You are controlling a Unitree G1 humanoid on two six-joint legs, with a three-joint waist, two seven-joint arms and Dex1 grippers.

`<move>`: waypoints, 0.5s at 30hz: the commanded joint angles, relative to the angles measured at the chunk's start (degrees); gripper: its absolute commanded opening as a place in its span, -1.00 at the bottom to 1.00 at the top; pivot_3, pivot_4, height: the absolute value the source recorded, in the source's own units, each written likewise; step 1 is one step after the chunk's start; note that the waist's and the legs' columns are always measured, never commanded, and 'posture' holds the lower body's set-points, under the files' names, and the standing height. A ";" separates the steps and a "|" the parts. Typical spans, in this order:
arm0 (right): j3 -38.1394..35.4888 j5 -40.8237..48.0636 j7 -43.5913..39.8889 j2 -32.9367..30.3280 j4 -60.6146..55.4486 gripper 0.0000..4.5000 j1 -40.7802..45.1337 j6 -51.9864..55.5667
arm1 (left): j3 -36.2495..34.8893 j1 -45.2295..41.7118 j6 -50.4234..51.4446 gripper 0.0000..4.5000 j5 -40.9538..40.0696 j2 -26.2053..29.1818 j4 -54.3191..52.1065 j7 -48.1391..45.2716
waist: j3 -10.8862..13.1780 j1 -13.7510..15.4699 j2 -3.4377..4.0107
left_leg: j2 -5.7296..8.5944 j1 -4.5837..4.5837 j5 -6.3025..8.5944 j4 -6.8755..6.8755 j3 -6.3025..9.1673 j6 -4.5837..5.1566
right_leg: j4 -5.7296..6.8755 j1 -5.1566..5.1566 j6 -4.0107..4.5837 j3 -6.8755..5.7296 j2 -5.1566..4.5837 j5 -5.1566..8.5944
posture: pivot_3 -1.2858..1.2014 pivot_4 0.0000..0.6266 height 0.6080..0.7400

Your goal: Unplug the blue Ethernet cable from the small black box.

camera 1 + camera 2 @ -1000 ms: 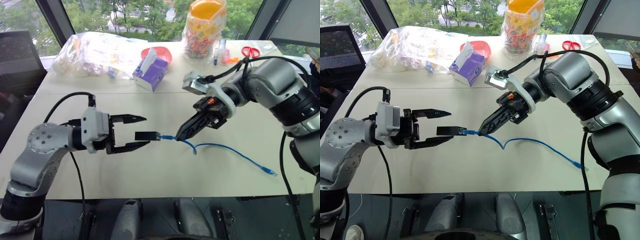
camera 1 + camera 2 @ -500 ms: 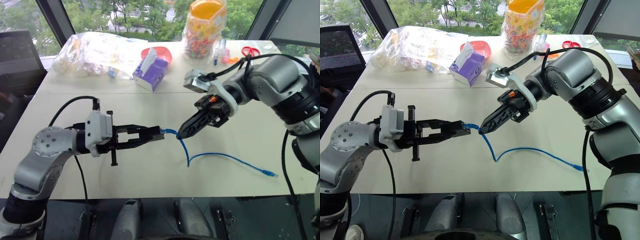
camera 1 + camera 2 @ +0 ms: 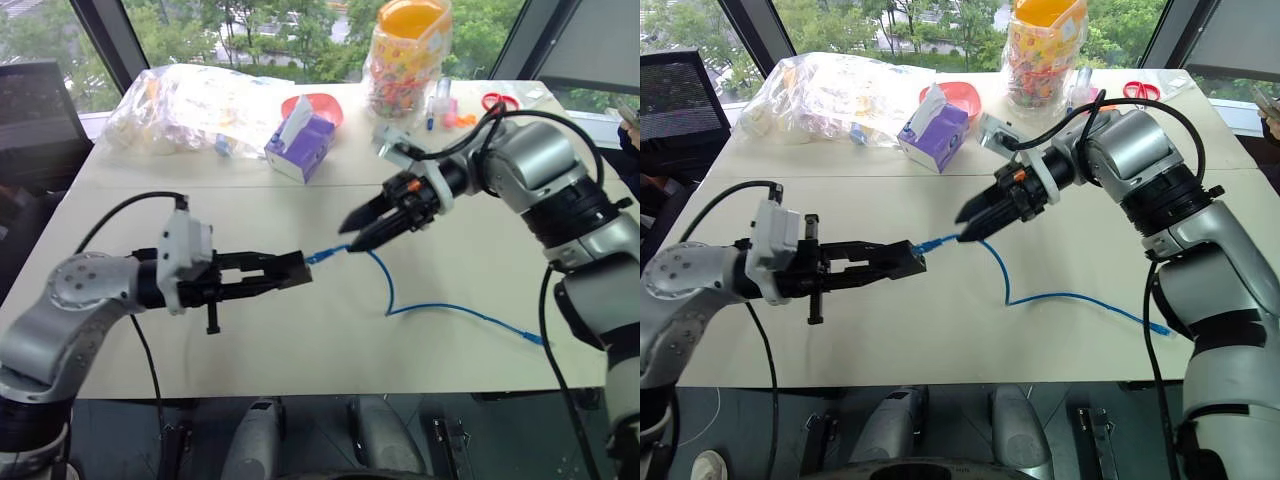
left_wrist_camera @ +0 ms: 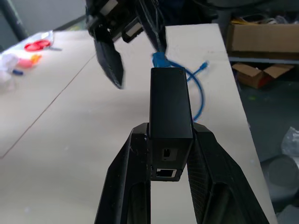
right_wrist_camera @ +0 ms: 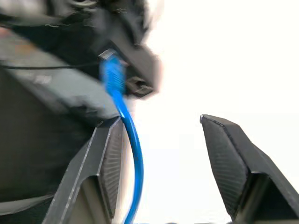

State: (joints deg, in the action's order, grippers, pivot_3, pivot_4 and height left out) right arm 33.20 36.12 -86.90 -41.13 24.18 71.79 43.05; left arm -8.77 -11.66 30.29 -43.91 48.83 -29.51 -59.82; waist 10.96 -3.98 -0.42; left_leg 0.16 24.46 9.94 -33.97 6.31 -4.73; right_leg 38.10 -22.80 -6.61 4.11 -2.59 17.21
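Note:
The cord (image 3: 384,272) behind the plug bends and hangs slack, and I will next grab the blue Ethernet cable by its plug (image 3: 320,256) with my right gripper to unplug it.
The small black box (image 3: 291,266) is clamped between the fingers of my left gripper (image 3: 296,268), held level above the table. The wrist view shows the box (image 4: 170,102) end-on, with the left gripper (image 4: 170,133) shut on it. The blue Ethernet cable (image 3: 391,290) has its plug (image 3: 320,256) at the box's far end. I cannot tell whether the plug sits in the port. My right gripper (image 3: 351,234) is open just past the plug. The cable (image 5: 133,149) runs along the inner face of one of its fingers (image 5: 107,154).
The cable's free end (image 3: 539,342) lies on the table at the right. At the back stand a purple tissue box (image 3: 300,148), a plastic bag (image 3: 190,100), a red bowl (image 3: 322,102), a candy jar (image 3: 405,55) and red scissors (image 3: 500,102).
My left gripper closed on the black box, which it was open around. My right gripper, shut on the cable before, has opened and moved toward the table's far side.

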 commanded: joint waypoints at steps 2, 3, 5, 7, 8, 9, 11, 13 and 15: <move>-12.10 -3.66 5.15 3.12 -0.97 0.19 -1.71 -11.63 | -4.19 -0.99 6.87 -0.79 -7.30 3.21 1.89 -1.00 | 0.02 0.02 0.01 | 0.00 0.01 0.00 0.03 0.00 0.00 | 0.00 0.00 -0.01 0.00 -0.01 0.00 | 0.03 -0.52 1.00; -13.74 -4.33 6.04 3.79 -2.35 0.19 -2.74 -13.61 | -4.53 -2.25 7.31 -0.79 -7.56 3.26 3.25 -0.60 | 0.03 0.12 -0.01 | 0.00 0.01 0.00 0.04 0.00 0.00 | 0.00 0.01 -0.01 0.00 -0.02 0.00 | 0.03 -0.52 1.00; -16.39 -4.56 6.88 4.94 -5.18 0.19 -4.45 -14.82 | -4.53 -4.73 7.79 -0.79 -7.46 3.19 5.13 -0.14 | 0.06 0.34 -0.07 | 0.01 0.01 0.00 0.03 0.03 0.00 | 0.00 0.05 -0.01 -0.03 -0.02 0.00 | 0.03 -0.52 1.00; -17.34 -4.29 5.13 4.66 -8.11 0.19 -5.72 -13.51 | -3.98 -6.21 7.86 -0.79 -6.76 3.32 5.80 -0.47 | 0.07 0.37 -0.08 | 0.01 0.01 0.00 0.02 0.04 0.00 | 0.00 0.06 -0.02 -0.04 -0.02 0.00 | 0.03 -0.52 1.00; -17.86 -3.74 4.15 4.32 -9.76 0.19 -6.38 -12.59 | -3.70 -6.64 7.75 -0.79 -6.35 3.32 6.03 -0.76 | 0.07 0.34 -0.08 | 0.01 0.01 0.00 0.01 0.03 0.00 | 0.00 0.07 -0.02 -0.03 -0.02 -0.01 | 0.03 -0.52 1.00; -18.22 -3.51 3.46 4.03 -11.13 0.19 -6.94 -11.97 | -3.50 -6.90 7.68 -0.79 -6.06 3.30 6.19 -0.95 | 0.07 0.32 -0.08 | 0.02 0.01 0.00 0.01 0.01 0.00 | -0.01 0.07 -0.02 -0.03 -0.04 -0.01 | 0.03 -0.52 1.00; -19.00 -3.73 3.17 3.96 -13.68 0.19 -8.18 -11.69 | -3.39 -7.17 7.67 -0.79 -5.82 3.20 6.35 -1.13 | 0.07 0.28 -0.08 | 0.02 0.01 0.00 0.02 0.02 0.00 | 0.00 0.06 -0.02 -0.03 -0.04 -0.01 | 0.03 -0.52 1.00; -19.71 -4.68 4.86 4.84 -16.65 0.19 -10.15 -12.68 | -3.31 -7.62 7.47 -0.79 -5.47 2.83 6.54 -0.95 | 0.07 0.14 -0.08 | 0.01 0.00 0.00 0.03 0.03 0.00 | 0.00 0.05 -0.02 -0.03 -0.02 0.00 | 0.03 -0.52 1.00; -20.07 -5.12 5.87 5.41 -18.99 0.19 -11.81 -12.71 | -3.21 -8.01 7.47 -0.79 -5.24 2.62 6.67 -0.93 | 0.07 0.07 -0.08 | 0.00 -0.02 0.00 0.03 0.03 0.00 | 0.01 0.06 -0.01 -0.03 -0.02 0.00 | 0.03 -0.52 1.00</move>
State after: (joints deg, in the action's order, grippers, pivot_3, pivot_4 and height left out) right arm 14.72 31.16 -81.84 -36.23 8.23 60.14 30.84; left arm -11.42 -18.67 38.32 -49.18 51.40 -22.43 -60.74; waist 11.03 -3.91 -0.50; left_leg 0.16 24.44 9.94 -33.94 6.34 -4.73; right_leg 38.11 -22.74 -6.63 4.09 -2.61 17.20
